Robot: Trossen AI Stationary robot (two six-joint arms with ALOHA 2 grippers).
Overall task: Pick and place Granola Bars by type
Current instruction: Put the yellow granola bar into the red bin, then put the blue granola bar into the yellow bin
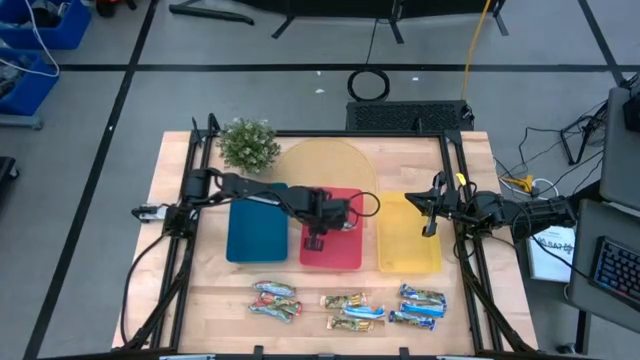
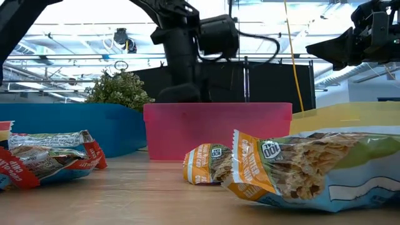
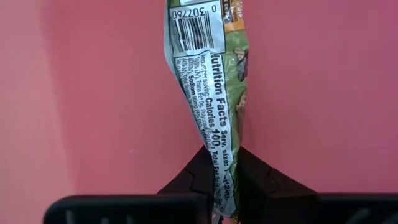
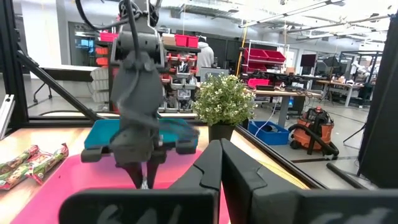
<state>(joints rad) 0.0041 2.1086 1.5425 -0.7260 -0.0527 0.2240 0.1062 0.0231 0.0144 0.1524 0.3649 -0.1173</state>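
My left gripper is ready to let go of the granola bar, which stands over the pink tray's [image 3: 112,112] bottom and would lie in the tray.
My left gripper [image 1: 313,240] reaches down into the pink tray [image 1: 345,258] and is shut on one granola bar [image 3: 199,74], whose green and orange wrapper shows a barcode and nutrition print. In the low view the pink tray's wall [image 2: 219,131] hides the fingers and the bar. More granola bars lie flat on the wood near the front edge: a red-wrapped group [image 1: 275,300], a green-orange group [image 1: 352,312] and a blue group [image 1: 420,305]. My right gripper [image 1: 430,222] waits shut at the yellow tray's right side, holding nothing. My left gripper pinches one end of the bar's wrapper [image 3: 219,168] between its two fingers. The fingers come steeply from above, across the bar's length. The bar sticks out sideways from between them over the pink tray's floor, crumpled and twisted.
A blue tray [image 1: 257,235] lies left of the pink one and a yellow tray [image 1: 408,245] right of it. A potted plant [image 1: 247,145] stands at the back left beside a round wooden board [image 1: 325,165]. Black frame rails run along both table sides.
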